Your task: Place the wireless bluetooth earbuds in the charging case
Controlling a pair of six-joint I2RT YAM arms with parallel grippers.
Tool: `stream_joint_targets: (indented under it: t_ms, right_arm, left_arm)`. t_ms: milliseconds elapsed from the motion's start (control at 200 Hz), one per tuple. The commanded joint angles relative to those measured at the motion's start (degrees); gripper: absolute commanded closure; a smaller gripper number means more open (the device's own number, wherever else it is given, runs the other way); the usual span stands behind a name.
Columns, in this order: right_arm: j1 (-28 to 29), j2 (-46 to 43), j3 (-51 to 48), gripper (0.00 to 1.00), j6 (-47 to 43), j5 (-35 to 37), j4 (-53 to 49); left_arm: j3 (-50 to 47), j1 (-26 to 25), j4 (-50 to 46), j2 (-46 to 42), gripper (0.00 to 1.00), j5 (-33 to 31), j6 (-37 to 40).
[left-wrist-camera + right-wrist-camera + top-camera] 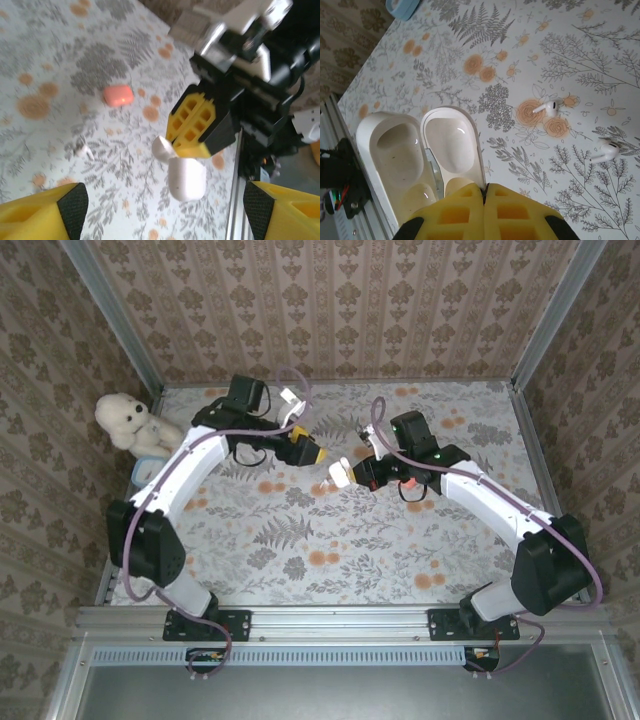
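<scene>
My left gripper grabs the white charging case (420, 155) by its body (394, 158) next, which keeps the open lid and hollows free to insert earbuds.
My right gripper (485, 189) is shut on the edge of the white charging case (420, 155), holding it above the table with its lid swung open and both hollows bare. From the left wrist, the same case (186, 177) hangs under the right gripper's yellow fingers (195, 125). Two white earbuds (547, 107) (607, 150) lie on the floral cloth, apart from the case. Another view of a white earbud (84, 150) shows it lying loose on the cloth. My left gripper (165, 207) stands open, nothing between its fingers, just left of the right gripper (348, 475).
An orange-pink case (118, 95) sits closed on the cloth. A white plush bear (125, 420) and a blue object (145, 468) stand at the far left edge. Metal frame rails (330, 618) and wallpapered walls bound the table.
</scene>
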Motion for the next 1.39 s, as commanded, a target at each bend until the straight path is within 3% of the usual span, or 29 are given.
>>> stream_joint_targets:
  t_ms: [0, 280, 845, 1390]
  right_arm:
    - [0.5, 0.8, 2.7, 1.00, -4.9, -2.9, -3.7]
    - [2.2, 2.9, 5.2, 1.00, -6.1, -3.3, -5.4]
    - [2.4, 3.8, 6.3, 1.00, -6.2, -3.3, -4.9]
    - [2.4, 3.8, 6.0, 1.00, -6.4, -3.1, -4.5]
  left_arm:
    - [5.6, 0.2, -16.8, 3.3, 0.18, 4.1, 11.1]
    - [10.9, -1.5, -25.4, 9.4, 0.29, 8.7, 17.1]
    - [8.9, -5.9, -24.5, 12.2, 0.39, 9.9, 17.3]
    - [8.8, -6.5, -24.1, 13.8, 0.62, 10.7, 17.0]
